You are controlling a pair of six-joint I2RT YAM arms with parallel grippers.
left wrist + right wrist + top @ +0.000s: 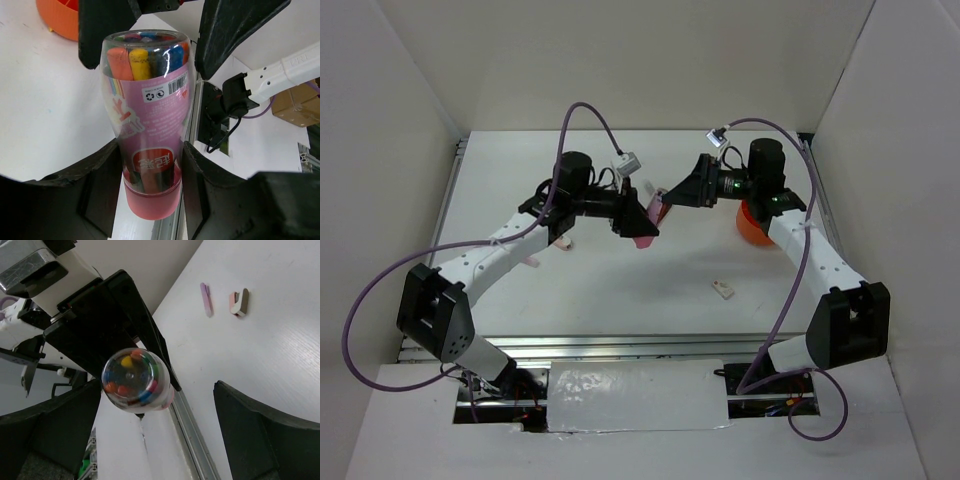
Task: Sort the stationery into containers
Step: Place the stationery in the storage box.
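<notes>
The tube's pink cap end has to stay free to go into the orange tub (752, 226), so my right gripper will grab the tube's clear end (660, 197), opposite my left gripper.
A stubby pink tube (648, 216) with a clear end, full of coloured sticks, hangs in the air over the table's middle. My left gripper (632, 218) is shut on the tube's pink cap end; in the left wrist view the tube (150, 115) sits between my left gripper's (152, 186) fingers. My right gripper (678, 190) is open, its fingers (230, 30) on either side of the tube's clear end. In the right wrist view the tube's round end (132, 380) lies close to the left finger of the open right gripper (157, 430). The orange tub (752, 226) stands under the right arm.
A small white eraser block (722, 289) lies on the table right of centre. A lilac pen (206, 299) and a pink-and-white block (239, 301) lie together under the left arm. White walls close in the table on three sides.
</notes>
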